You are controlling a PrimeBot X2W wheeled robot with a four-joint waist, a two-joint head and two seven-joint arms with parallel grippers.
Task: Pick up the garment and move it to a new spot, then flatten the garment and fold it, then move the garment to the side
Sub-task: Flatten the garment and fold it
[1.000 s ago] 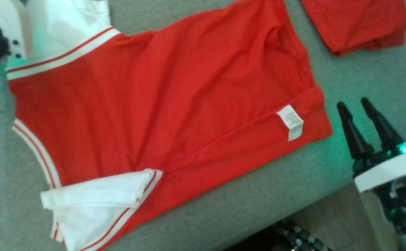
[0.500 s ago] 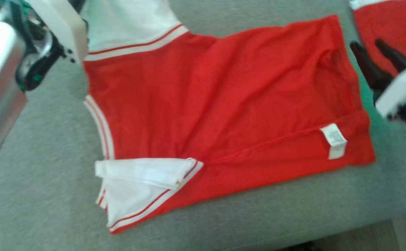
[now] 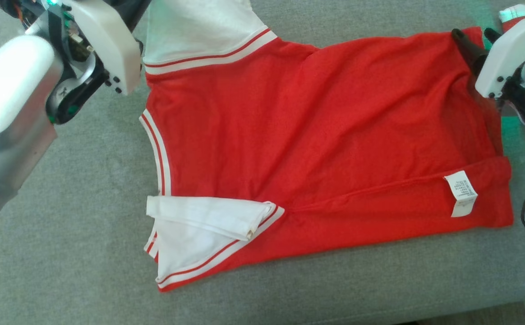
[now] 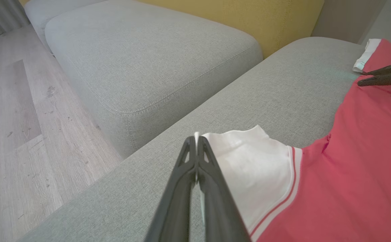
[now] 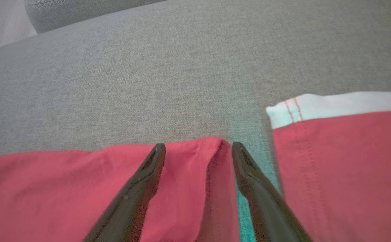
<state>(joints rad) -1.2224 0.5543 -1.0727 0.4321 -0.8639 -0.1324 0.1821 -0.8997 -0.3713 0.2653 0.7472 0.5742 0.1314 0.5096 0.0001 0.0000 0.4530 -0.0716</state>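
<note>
The shirt needs to be folded lengthwise over the garment's folded sleeve and up to the care label (image 3: 461, 193), so my right gripper will next grab its raised red hem corner (image 3: 476, 37).
The garment (image 3: 316, 135) is a red shirt with white, red-striped sleeves, spread on a grey sofa cushion (image 3: 64, 225). Its near sleeve (image 3: 199, 225) is folded over, and a white tag (image 3: 461, 192) shows near the right hem. My left gripper (image 4: 195, 139) is shut on the edge of the far white sleeve (image 4: 249, 161), with a sliver of cloth between the fingers. My right gripper (image 3: 472, 36) hovers open over the shirt's far right corner (image 5: 195, 158), one finger on each side of a fold.
A second red garment with a white edge (image 5: 343, 161) lies just right of the right gripper. Beyond the left gripper are another grey cushion (image 4: 141, 57), a yellow sofa back (image 4: 249, 16) and wooden floor (image 4: 14, 117). The cushion's front edge (image 3: 470, 311) runs along the bottom.
The head camera has swung, shifting the whole picture. The right gripper, still open, has gone from beside the tagged hem corner to the shirt's far right corner. The left gripper stays shut on the sleeve.
</note>
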